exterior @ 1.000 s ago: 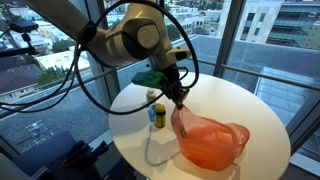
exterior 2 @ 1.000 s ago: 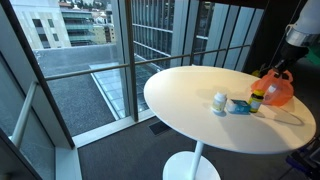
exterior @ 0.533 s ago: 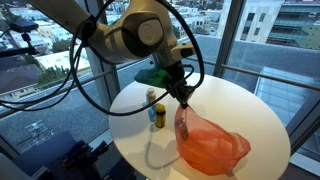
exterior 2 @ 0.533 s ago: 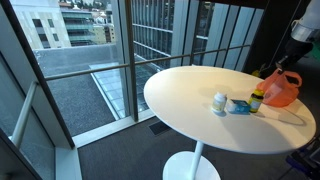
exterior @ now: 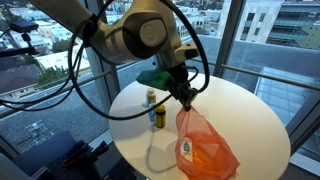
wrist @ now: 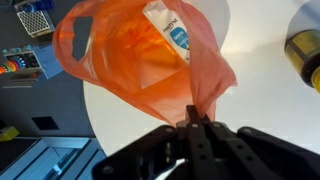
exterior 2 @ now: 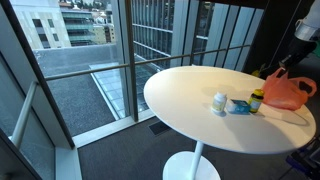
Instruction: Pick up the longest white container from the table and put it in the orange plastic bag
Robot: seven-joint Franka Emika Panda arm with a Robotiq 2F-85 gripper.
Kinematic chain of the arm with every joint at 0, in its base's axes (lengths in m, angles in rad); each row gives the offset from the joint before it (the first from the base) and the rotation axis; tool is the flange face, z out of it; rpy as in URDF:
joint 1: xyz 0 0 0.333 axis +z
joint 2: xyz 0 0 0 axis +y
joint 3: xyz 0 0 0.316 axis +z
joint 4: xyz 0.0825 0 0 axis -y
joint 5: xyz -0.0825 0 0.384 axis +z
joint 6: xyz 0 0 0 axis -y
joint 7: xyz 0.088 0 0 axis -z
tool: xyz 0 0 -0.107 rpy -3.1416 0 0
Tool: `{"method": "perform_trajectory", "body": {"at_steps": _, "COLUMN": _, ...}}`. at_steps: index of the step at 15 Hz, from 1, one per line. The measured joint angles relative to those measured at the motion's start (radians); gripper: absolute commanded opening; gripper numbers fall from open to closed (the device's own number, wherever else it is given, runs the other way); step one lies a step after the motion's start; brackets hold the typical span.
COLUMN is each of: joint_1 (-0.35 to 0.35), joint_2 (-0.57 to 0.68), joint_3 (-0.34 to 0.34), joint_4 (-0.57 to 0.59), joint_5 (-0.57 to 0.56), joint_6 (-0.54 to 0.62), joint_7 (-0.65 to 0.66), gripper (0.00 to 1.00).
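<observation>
The robot's gripper will let go of the bag, as the orange plastic bag's lower part (exterior: 209,164) is lying on the tabletop around the white container.
My gripper (exterior: 186,100) is shut on the top edge of the orange plastic bag (exterior: 205,148) and holds that edge up while the bag's lower part lies on the round white table (exterior: 250,110). The long white container (exterior: 186,151) lies inside the bag, its label showing through the plastic. In the wrist view the jaws (wrist: 193,112) pinch the bag (wrist: 120,60), and the container (wrist: 170,30) shows inside it. In an exterior view the bag (exterior 2: 288,92) rests at the table's (exterior 2: 190,90) far right edge.
A short bottle with a pale cap (exterior 2: 219,102), a dark bottle with a yellow cap and a small blue pack (exterior 2: 256,100) (exterior: 156,112) stand near the table's middle, left of the bag; they also show beside the gripper. The thin shadow of the arm's cable (exterior: 150,155) lies on the table. Glass walls surround the table.
The gripper has moved slightly right with the bag's edge. The bag's top edge was already held up and has only shifted a little, and the white container now shows in the bag's bottom.
</observation>
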Motion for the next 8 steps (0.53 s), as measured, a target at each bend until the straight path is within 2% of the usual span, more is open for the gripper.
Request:
{"method": "perform_trajectory", "body": {"at_steps": 3, "joint_1": 0.000, "joint_2": 0.000, "joint_3": 0.000, "joint_4": 0.000, "joint_5": 0.000, "joint_6": -0.001, "joint_7": 0.000, "gripper": 0.02}}
{"method": "perform_trajectory", "body": {"at_steps": 5, "joint_1": 0.000, "joint_2": 0.001, "joint_3": 0.001, "joint_4": 0.000, "joint_5": 0.000, "joint_6": -0.001, "joint_7": -0.001, "gripper": 0.28}}
{"method": "perform_trajectory", "body": {"at_steps": 8, "joint_1": 0.002, "joint_2": 0.001, "joint_3": 0.004, "joint_4": 0.000, "joint_5": 0.000, "joint_6": -0.008, "joint_7": -0.004, "gripper": 0.50}}
